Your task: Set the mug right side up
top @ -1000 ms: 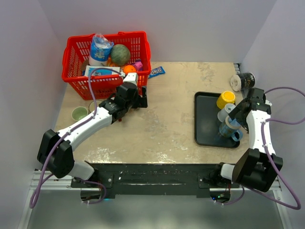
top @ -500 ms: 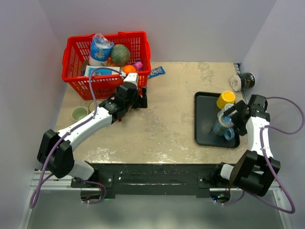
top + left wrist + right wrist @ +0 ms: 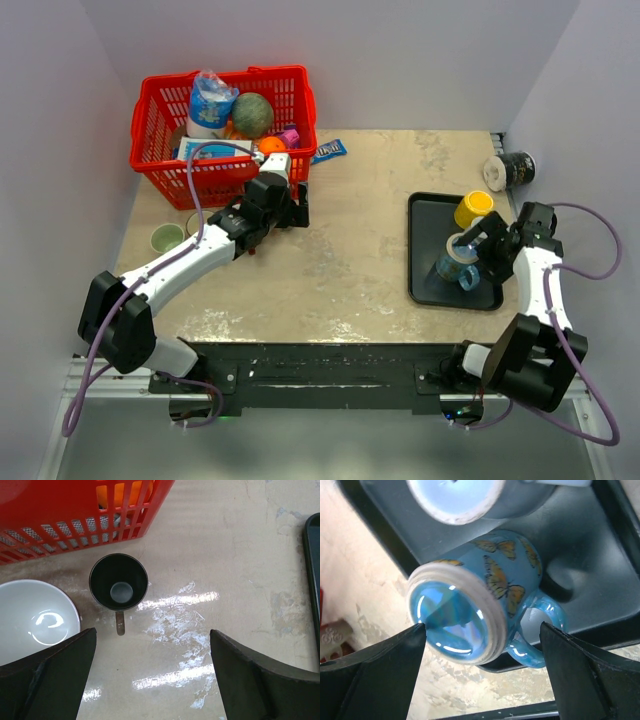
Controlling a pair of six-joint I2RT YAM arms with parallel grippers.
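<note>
My right gripper grabs its handle (image 3: 469, 278) (image 3: 534, 651) from the white-ringed base side next, leaving the mug's far end free for my left gripper to turn it upright.
The blue butterfly mug (image 3: 450, 268) stands upside down on the black tray (image 3: 425, 250). In the right wrist view the mug (image 3: 470, 610) points its white-ringed base toward the camera, handle to the right. My right gripper (image 3: 488, 246) is open, its fingers spread on either side of the mug (image 3: 480, 626); the left fingertip (image 3: 417, 630) is at the edge of the base. My left gripper (image 3: 292, 206) is open and empty over the table (image 3: 152, 635), near the red basket.
A yellow cup (image 3: 473, 208) and a pale upside-down cup (image 3: 462, 243) share the tray. A dark jar (image 3: 510, 170) lies on its side at the far right. The red basket (image 3: 225, 130) of groceries is back left, with a dark cup (image 3: 118, 582) and white bowl (image 3: 37, 615) beside it.
The mug has shifted left across the tray with my right gripper. The left arm has not moved.
</note>
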